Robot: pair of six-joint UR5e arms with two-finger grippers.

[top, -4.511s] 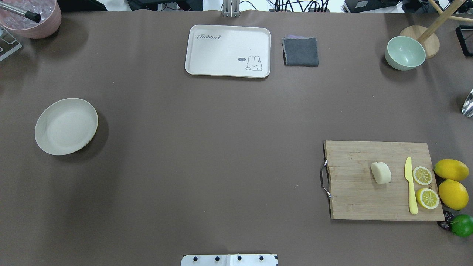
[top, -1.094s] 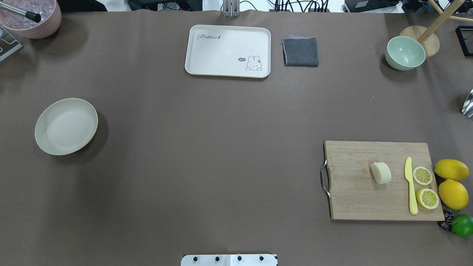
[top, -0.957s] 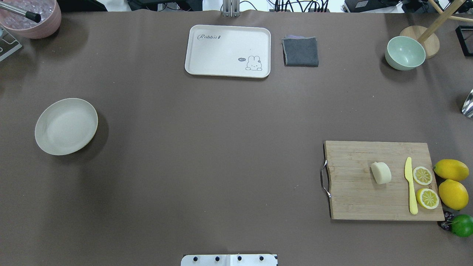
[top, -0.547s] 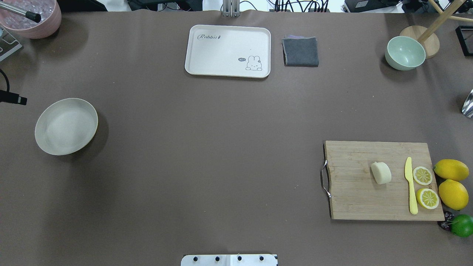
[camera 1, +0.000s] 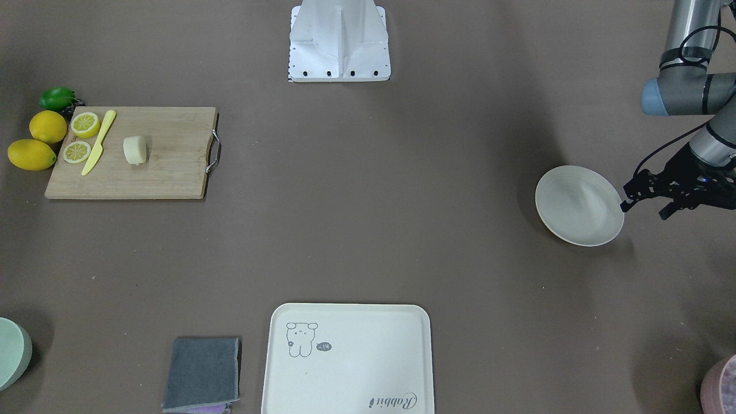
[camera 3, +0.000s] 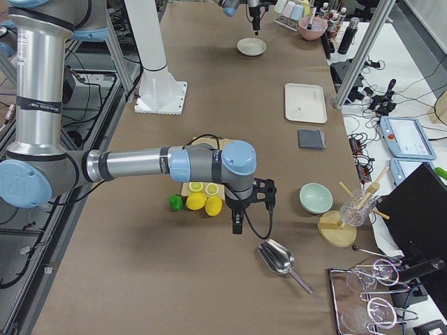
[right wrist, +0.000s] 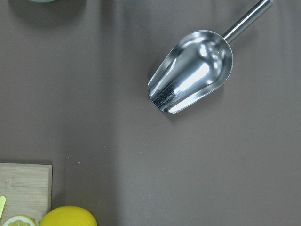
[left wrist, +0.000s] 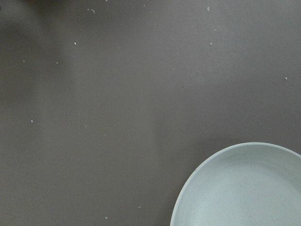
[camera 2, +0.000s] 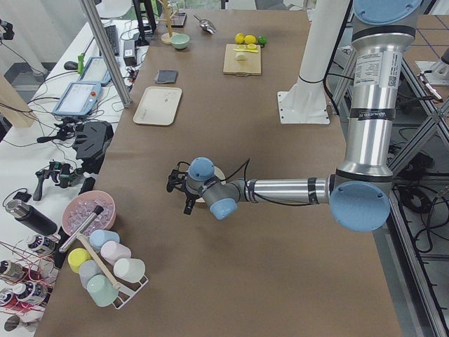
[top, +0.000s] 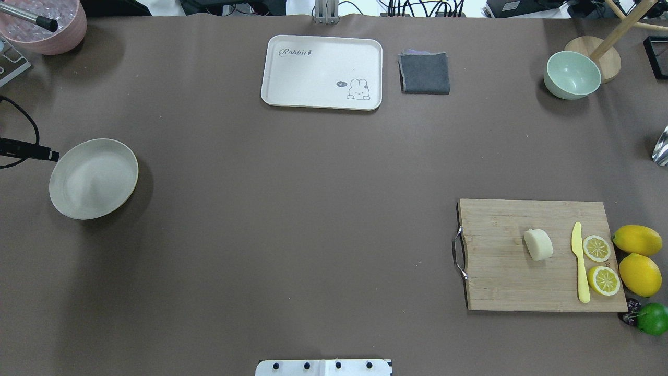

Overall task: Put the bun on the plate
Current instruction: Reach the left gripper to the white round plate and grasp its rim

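Observation:
The round off-white plate is far wider than the left gripper's open fingers, so the left gripper will grab it next by its thin raised rim.
The bun, a pale cream lump, lies on the wooden cutting board at the table's right, with nothing touching it. Far off on the left sits the round off-white plate, holding nothing. My left gripper hovers just outside the plate's outer rim with its fingers spread open and nothing between them. One black fingertip shows at the overhead view's left edge. The left wrist view shows a part of the plate. My right gripper shows only in the exterior right view, beyond the lemons, with its fingers spread open.
On the board lie a yellow knife and two lemon slices; whole lemons and a lime sit beside it. A rabbit tray, grey cloth and green bowl line the far edge. A metal scoop lies under the right wrist.
My left gripper's fingertip has come in from the overhead view's left edge and moved right, up to the plate's rim. The bun and the plate have not moved.

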